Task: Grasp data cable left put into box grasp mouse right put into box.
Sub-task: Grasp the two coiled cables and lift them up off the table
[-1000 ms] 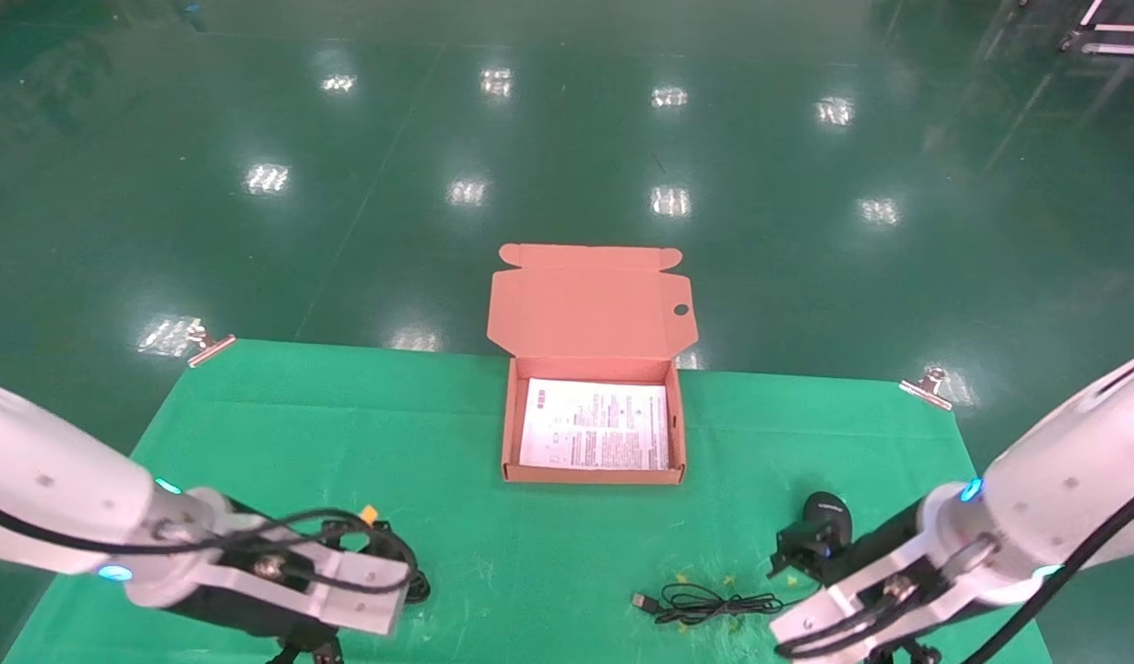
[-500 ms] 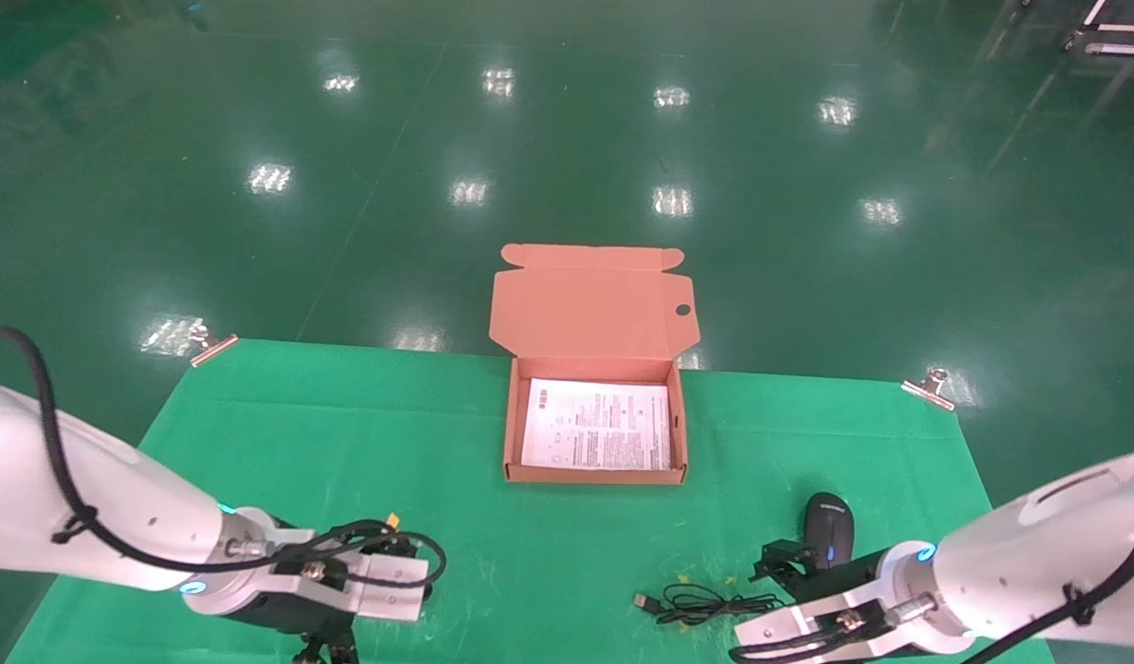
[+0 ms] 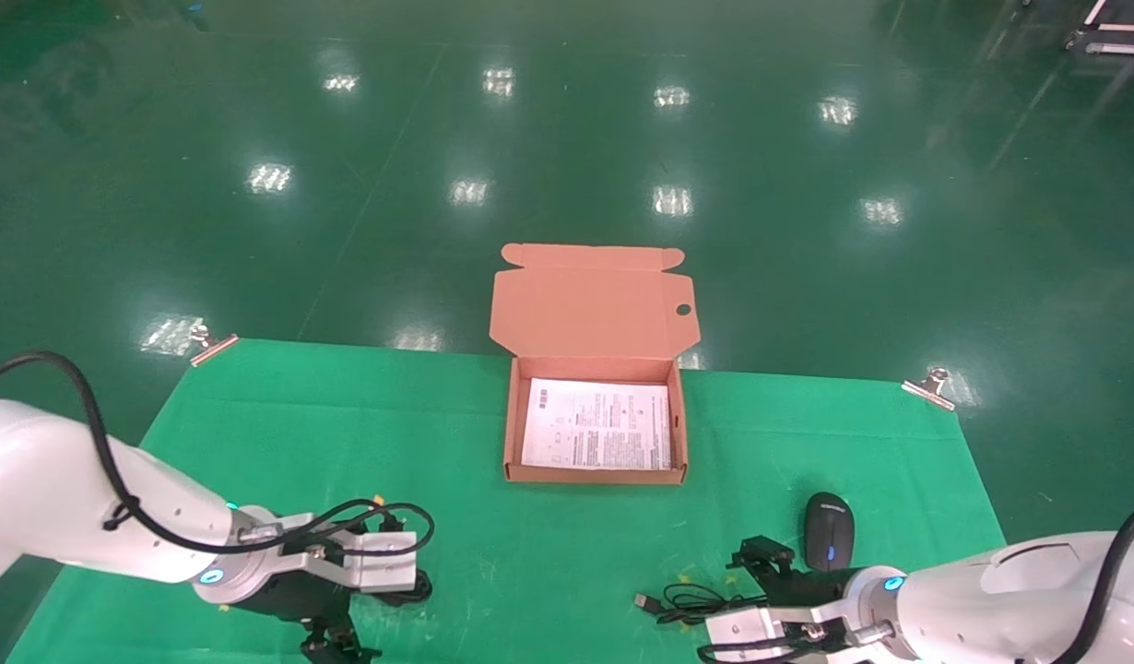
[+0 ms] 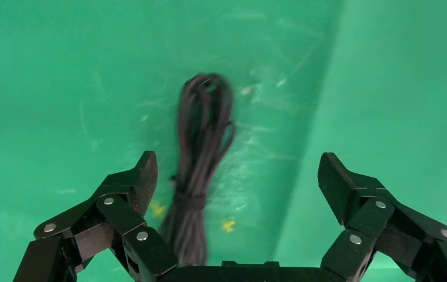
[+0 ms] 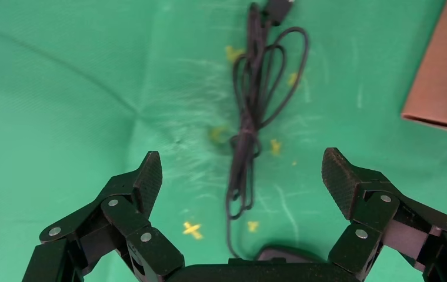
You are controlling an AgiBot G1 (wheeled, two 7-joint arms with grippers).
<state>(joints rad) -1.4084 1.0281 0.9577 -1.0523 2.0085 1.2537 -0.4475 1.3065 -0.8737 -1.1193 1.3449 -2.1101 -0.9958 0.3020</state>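
My left gripper picks up the data cable by its tied middle [image 4: 190,201] next, since the cable's loops spread slack beyond its tie.
The data cable [image 4: 200,158] is a black oval bundle lying flat on the green cloth. My left gripper [image 4: 239,176] hovers over it, open, with the cable between the fingers close to one finger [image 4: 142,179]. In the head view the gripper [image 3: 364,599] covers most of the cable [image 3: 421,587]. The black mouse [image 3: 827,542] lies at the front right, with its cord [image 3: 705,604] and USB plug to its left. My right gripper [image 3: 759,590] is open beside the mouse. In its wrist view [image 5: 242,173] the cord [image 5: 256,106] runs between the fingers. The box [image 3: 507,433] stands open at mid-table, holding only its white sheet.
The box's lid flap [image 3: 593,309] stands open past the table's far edge. Metal clips [image 3: 931,387] hold the green cloth at the far corners. A corner of the box [image 5: 444,70] shows in the right wrist view. Yellow marks dot the cloth near the cord.
Both arms have swung inward, toward the table's middle. The right gripper has moved left off the mouse, which now shows fully. Cable, mouse and box have not moved.
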